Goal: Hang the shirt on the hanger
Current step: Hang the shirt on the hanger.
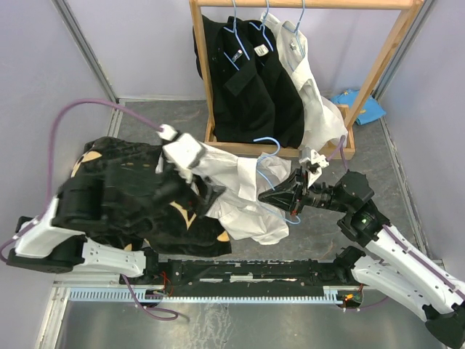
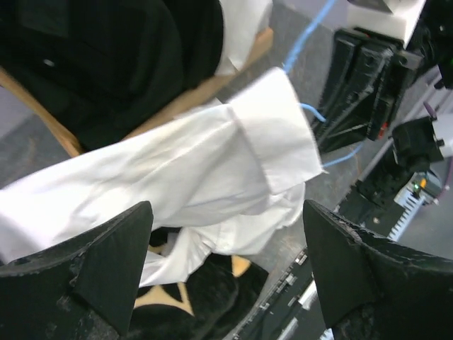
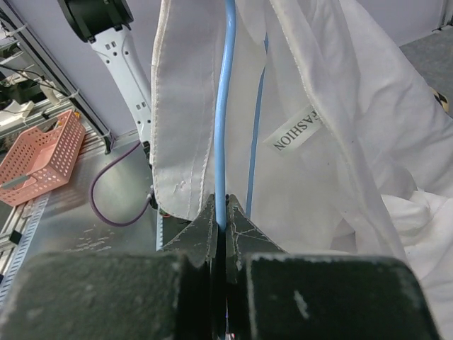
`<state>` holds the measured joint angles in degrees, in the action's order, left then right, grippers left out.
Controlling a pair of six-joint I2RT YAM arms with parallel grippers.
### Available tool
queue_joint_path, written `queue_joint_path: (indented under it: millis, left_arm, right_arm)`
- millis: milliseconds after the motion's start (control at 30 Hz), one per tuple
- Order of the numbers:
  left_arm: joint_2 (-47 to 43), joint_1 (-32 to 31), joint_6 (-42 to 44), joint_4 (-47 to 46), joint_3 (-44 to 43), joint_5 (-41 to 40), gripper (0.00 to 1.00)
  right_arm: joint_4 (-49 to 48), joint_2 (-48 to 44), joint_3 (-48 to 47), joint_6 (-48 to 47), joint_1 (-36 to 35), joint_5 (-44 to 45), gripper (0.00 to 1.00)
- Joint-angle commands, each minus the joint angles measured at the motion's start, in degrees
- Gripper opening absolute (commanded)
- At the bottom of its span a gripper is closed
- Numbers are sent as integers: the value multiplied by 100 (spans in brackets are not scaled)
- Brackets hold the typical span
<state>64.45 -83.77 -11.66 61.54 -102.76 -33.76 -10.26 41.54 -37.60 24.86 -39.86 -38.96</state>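
My left gripper grabs the white shirt (image 1: 243, 200) beside its collar area next, which keeps the neck open to place the shirt on the hanger.
The white shirt (image 1: 243, 200) lies bunched in the middle, partly on a black cloth. A light-blue wire hanger (image 1: 266, 169) stands in its collar area, hook upward. My right gripper (image 1: 275, 195) is shut on the hanger's wire (image 3: 226, 127), fingertips (image 3: 202, 230) pinching it. The shirt (image 3: 333, 92) and its neck label (image 3: 296, 132) hang just beyond. My left gripper (image 2: 226, 265) stands wide open at the shirt's left side, near the collar (image 2: 272, 131), holding nothing. Bits of the blue hanger (image 2: 309, 30) show behind the collar.
At the back stands a wooden rack (image 1: 378, 69) with black shirts (image 1: 243, 73) and a white one on blue hangers. A black cloth with tan motifs (image 1: 123, 193) covers the left side. Blue cloth (image 1: 362, 106) lies back right. A pink basket (image 3: 39, 157) shows in the right wrist view.
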Motion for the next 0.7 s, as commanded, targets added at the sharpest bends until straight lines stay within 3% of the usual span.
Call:
queue_joint_path:
  millis: [0, 300, 433, 667]
  left_arm:
    - [-382, -30, 1106, -227, -286, -609, 93]
    - [-1300, -26, 3272, -1575, 859, 39, 90]
    - [-1469, -26, 4208, -1978, 1387, 1037, 91]
    - [-1195, -26, 5158, -1957, 1753, 1531, 83]
  right_arm:
    - [-657, -181, -114, 194, 5, -181, 0]
    - [-629, -506, 52, 391, 12, -525, 0]
    - [-381, -559, 43, 369, 7, -802, 0]
    - [487, -875, -5, 0, 12, -944, 0]
